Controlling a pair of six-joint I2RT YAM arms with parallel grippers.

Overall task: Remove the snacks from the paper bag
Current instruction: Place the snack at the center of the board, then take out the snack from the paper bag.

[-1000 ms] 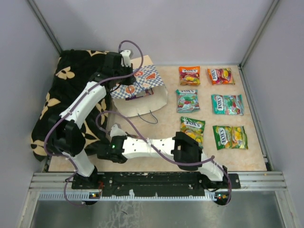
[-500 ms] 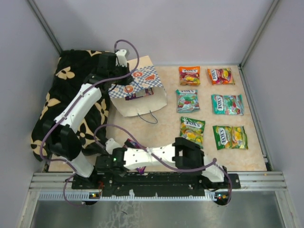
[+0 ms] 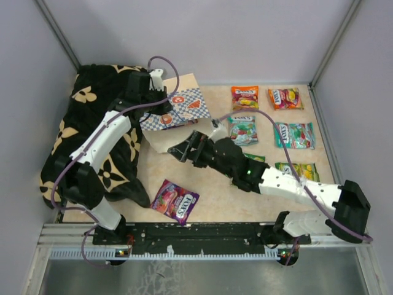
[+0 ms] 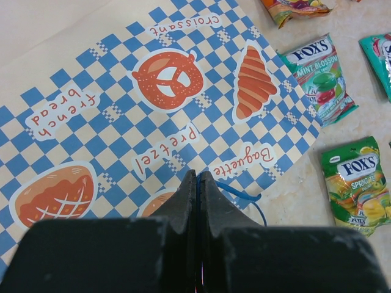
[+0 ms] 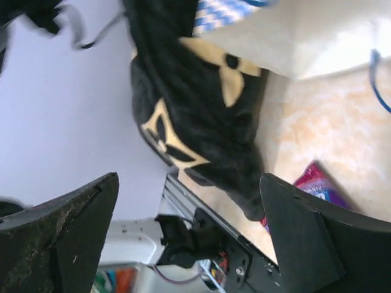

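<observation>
My right gripper grabs the purple snack packet in the bag by its corner next, so the packet's body stays free to slide out.
The paper bag [image 3: 187,106] lies on the table with its checkered band up. In the left wrist view the bag [image 4: 153,97] fills the picture, and my left gripper [image 4: 197,178] is shut on its blue cord handle [image 4: 241,194]. Seen from above, the left gripper [image 3: 161,106] sits at the bag's left end. My right gripper [image 3: 183,147] stands open and empty just in front of the bag's mouth. A purple snack [image 3: 175,201] lies near the front edge, also seen as a purple packet [image 5: 314,182]. Several snacks lie in rows on the right, such as an orange one [image 3: 245,97] and a teal one [image 3: 293,135].
A black flower-patterned cloth [image 3: 92,132] is heaped along the left side, next to the bag. The right forearm crosses over a green packet [image 3: 253,158]. Grey walls close in the table on three sides. A metal rail [image 3: 202,233] runs along the front.
The right gripper opened and let go of the purple packet near the front edge. The right arm then swung from the near left up to the bag's mouth. The left gripper shifted slightly.
</observation>
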